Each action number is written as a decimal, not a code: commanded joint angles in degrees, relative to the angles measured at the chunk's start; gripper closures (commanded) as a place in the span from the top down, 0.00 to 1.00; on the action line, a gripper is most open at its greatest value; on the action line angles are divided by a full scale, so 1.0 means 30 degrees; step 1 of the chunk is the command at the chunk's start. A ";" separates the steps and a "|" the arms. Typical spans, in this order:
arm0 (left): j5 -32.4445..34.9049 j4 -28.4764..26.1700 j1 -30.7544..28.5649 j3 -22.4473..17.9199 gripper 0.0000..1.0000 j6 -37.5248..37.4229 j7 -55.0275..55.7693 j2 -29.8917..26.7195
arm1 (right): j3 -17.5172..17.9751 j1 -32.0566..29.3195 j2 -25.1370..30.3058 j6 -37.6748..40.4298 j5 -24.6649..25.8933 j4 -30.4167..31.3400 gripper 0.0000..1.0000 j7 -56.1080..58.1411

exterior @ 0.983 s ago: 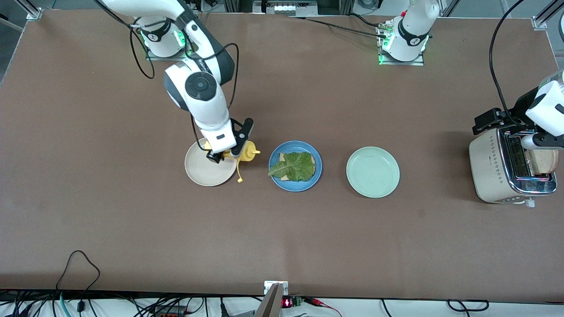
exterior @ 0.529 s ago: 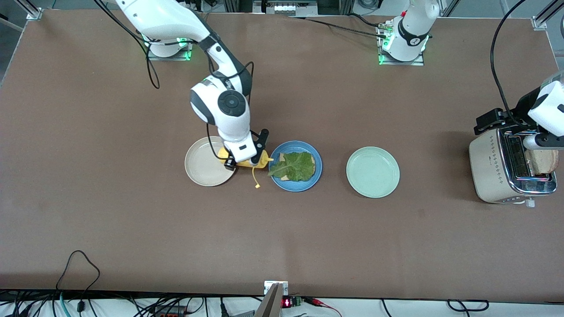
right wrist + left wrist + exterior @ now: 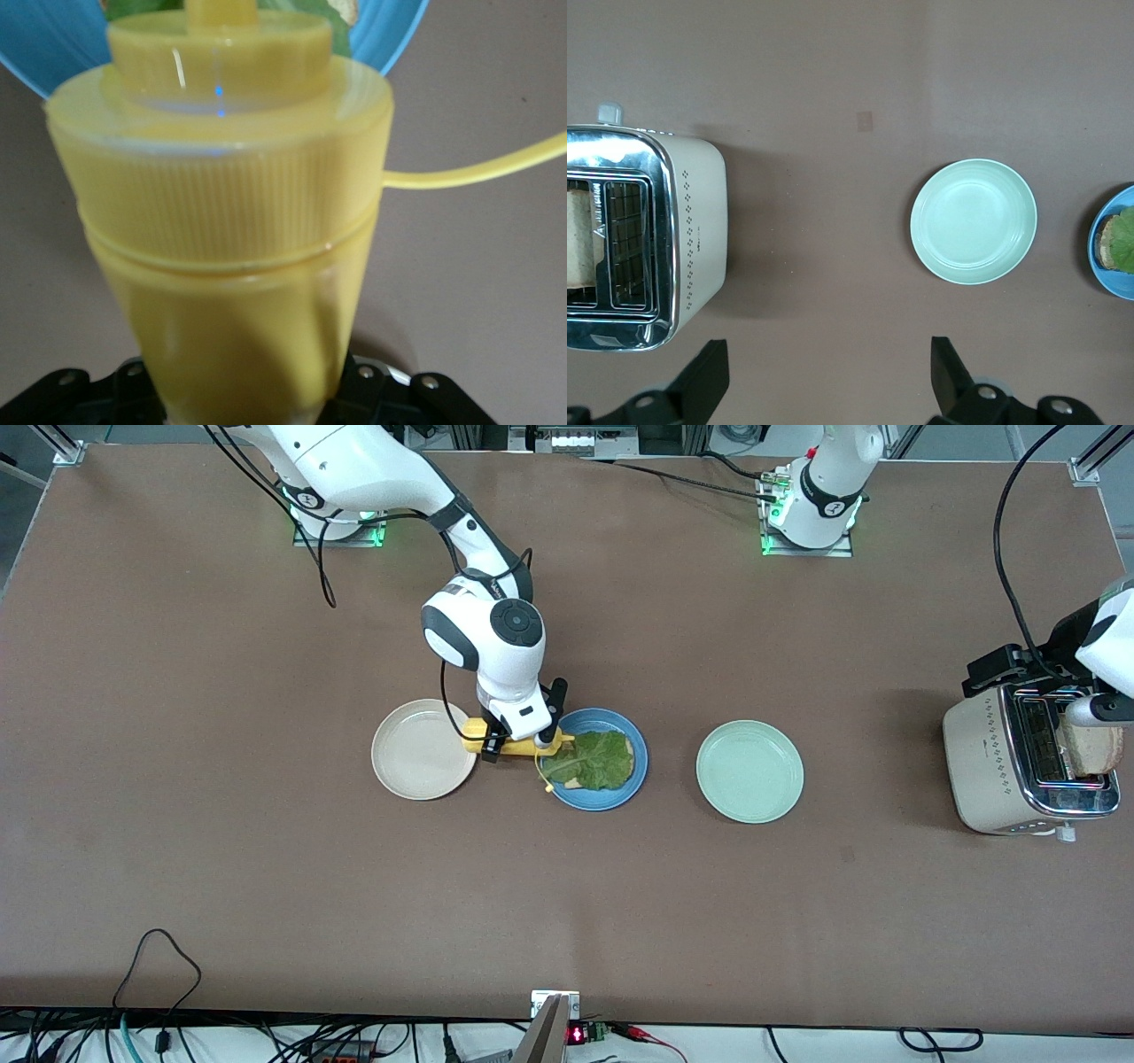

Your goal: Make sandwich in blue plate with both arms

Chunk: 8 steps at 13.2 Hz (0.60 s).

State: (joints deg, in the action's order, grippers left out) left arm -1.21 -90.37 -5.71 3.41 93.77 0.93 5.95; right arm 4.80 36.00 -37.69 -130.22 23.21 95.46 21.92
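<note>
I need to top the sandwich on the blue plate next, so my left gripper should grab the bread slice in the toaster by its crust edge.
The blue plate [image 3: 592,801] holds a bread slice [image 3: 572,782] with a ruffled green lettuce leaf [image 3: 598,760] on top. My right gripper [image 3: 523,737] is shut on a yellow squeeze bottle [image 3: 507,747] that lies tipped sideways. Its nozzle is over the plate's rim toward the right arm's end. In the right wrist view the bottle [image 3: 230,221] fills the frame, with the blue plate [image 3: 390,35] past its cap. My left gripper [image 3: 826,363] hangs open and empty above the table beside the toaster [image 3: 691,230]. A second bread slice [image 3: 1094,748] stands in a toaster slot.
A cream-white plate [image 3: 416,760] lies beside the blue plate toward the right arm's end. A pale green plate [image 3: 749,771] lies toward the left arm's end. The toaster [image 3: 992,766] stands at the left arm's end of the table. The bottle's cap strap [image 3: 542,775] dangles.
My right arm has carried the yellow bottle from over the cream-white plate to the blue plate's rim. The left arm has barely shifted above the toaster.
</note>
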 commanded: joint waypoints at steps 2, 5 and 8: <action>-0.0241 0.0498 -0.0061 -0.0138 1.00 0.0352 -0.0281 0.0182 | -0.0136 -0.0888 0.0957 0.0426 0.0117 -0.0414 0.00 0.0074; -0.0093 0.1818 -0.0964 -0.0198 1.00 0.0353 -0.0979 0.1847 | 0.0098 -0.2997 0.2773 0.1214 -0.2039 -0.0122 0.00 0.3134; -0.0181 0.2404 -0.3012 -0.0227 1.00 0.0441 -0.3114 0.3518 | 0.0127 -0.5836 0.4676 0.2270 -0.5934 0.0315 0.00 0.8873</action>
State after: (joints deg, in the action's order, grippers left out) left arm -1.21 -87.10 -10.84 2.61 95.55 -3.34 11.75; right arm 3.87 23.88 -28.91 -125.53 11.47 93.74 39.22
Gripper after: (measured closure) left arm 0.000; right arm 0.392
